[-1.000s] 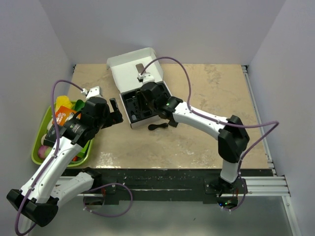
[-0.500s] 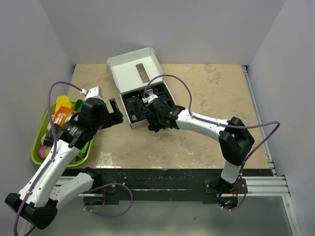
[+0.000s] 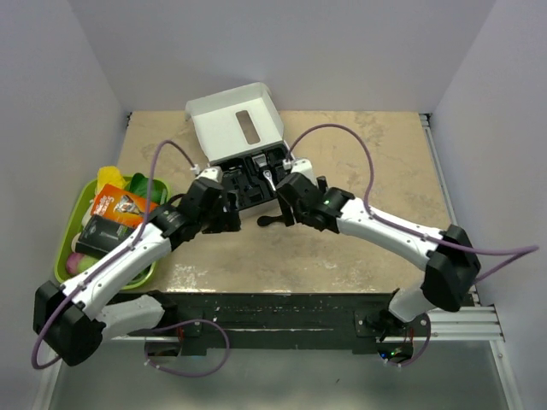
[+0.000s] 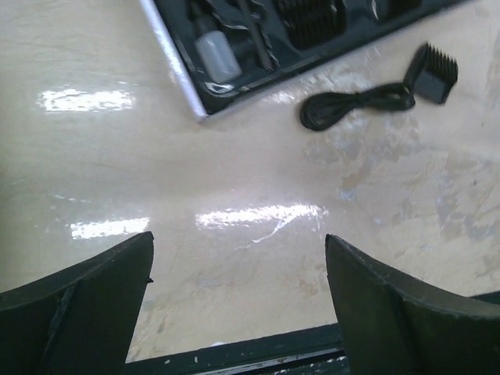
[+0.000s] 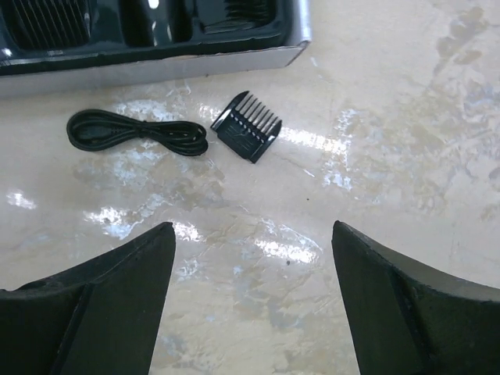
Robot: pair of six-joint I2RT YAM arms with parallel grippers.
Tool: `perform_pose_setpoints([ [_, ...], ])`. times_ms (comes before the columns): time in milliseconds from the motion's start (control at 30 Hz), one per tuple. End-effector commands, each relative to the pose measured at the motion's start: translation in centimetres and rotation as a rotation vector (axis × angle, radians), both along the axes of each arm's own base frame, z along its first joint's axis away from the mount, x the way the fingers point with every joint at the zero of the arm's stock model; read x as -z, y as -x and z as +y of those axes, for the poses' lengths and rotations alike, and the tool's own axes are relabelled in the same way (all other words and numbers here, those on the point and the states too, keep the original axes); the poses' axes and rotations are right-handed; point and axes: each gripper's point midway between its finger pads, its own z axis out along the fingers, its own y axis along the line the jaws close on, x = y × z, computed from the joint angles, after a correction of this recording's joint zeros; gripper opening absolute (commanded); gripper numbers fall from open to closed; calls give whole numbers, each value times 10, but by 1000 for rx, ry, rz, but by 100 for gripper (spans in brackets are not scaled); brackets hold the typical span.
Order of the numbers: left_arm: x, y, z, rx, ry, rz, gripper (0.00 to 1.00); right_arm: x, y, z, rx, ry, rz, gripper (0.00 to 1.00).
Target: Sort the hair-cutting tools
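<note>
I will next grab across the coiled black cord's narrow bundled middle (image 4: 360, 100) with my left gripper, so I can lay the cord lengthwise into the box's insert (image 4: 258, 35).
A coiled thin black cord (image 5: 137, 131) and a small black comb attachment (image 5: 248, 125) lie on the table just in front of the white box (image 3: 235, 128). The box's black insert (image 4: 258, 35) holds more comb attachments (image 4: 312, 14) and a small white bottle (image 4: 215, 58). My right gripper (image 5: 251, 226) hovers open and empty on the near side of the cord (image 3: 272, 220) and comb. My left gripper (image 4: 238, 238) is also open and empty. It hangs over bare table near the box's front left corner, with the cord (image 4: 351, 105) and comb (image 4: 431, 72) ahead to its right.
A green tray (image 3: 73, 256) of colourful packets and fruit sits at the table's left edge, behind the left arm. The box lid stands raised at the back. The black front rail (image 4: 258, 351) runs along the table's near edge, some way in front of the left gripper. Both grippers (image 3: 226, 218) (image 3: 286, 207) sit close together.
The left arm swung right from the tray side to the box's front. The right gripper drew back out of the box toward the near side and opened.
</note>
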Motion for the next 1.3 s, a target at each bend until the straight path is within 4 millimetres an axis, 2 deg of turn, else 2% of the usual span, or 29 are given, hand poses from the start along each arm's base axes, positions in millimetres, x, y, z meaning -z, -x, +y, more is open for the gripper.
perform_pose_setpoints([
  [0, -9, -16, -45, 130, -59, -80, 94, -28, 7, -33, 169, -145, -46, 84],
  [167, 3, -23, -78, 250, -134, -111, 93, -28, 17, -51, 206, -237, -25, 85],
  [200, 7, -26, -84, 275, -176, -110, 93, -22, 20, -56, 214, -239, -15, 84],
  [233, 8, -29, -87, 288, -197, -117, 93, -27, 23, -56, 208, -272, -22, 85],
  [367, 14, -42, -105, 366, -294, -155, 93, -24, 33, -53, 185, -338, -3, 86],
  [400, 18, -44, -115, 406, -329, -162, 93, -24, 34, -52, 183, -347, -2, 86],
  [633, 36, -55, -160, 544, -345, -186, 93, -24, 37, -48, 155, -372, 7, 87],
  [767, 55, -61, -170, 593, -379, -174, 93, -25, 38, -48, 148, -381, -1, 88],
  [967, 69, -73, -184, 638, -410, -182, 92, -22, 39, -46, 137, -392, -3, 88],
  [1167, 86, -82, -187, 679, -452, -166, 90, -20, 41, -41, 122, -425, 5, 88],
  [1267, 93, -85, -188, 696, -415, -142, 87, -20, 41, -40, 118, -434, 4, 88],
])
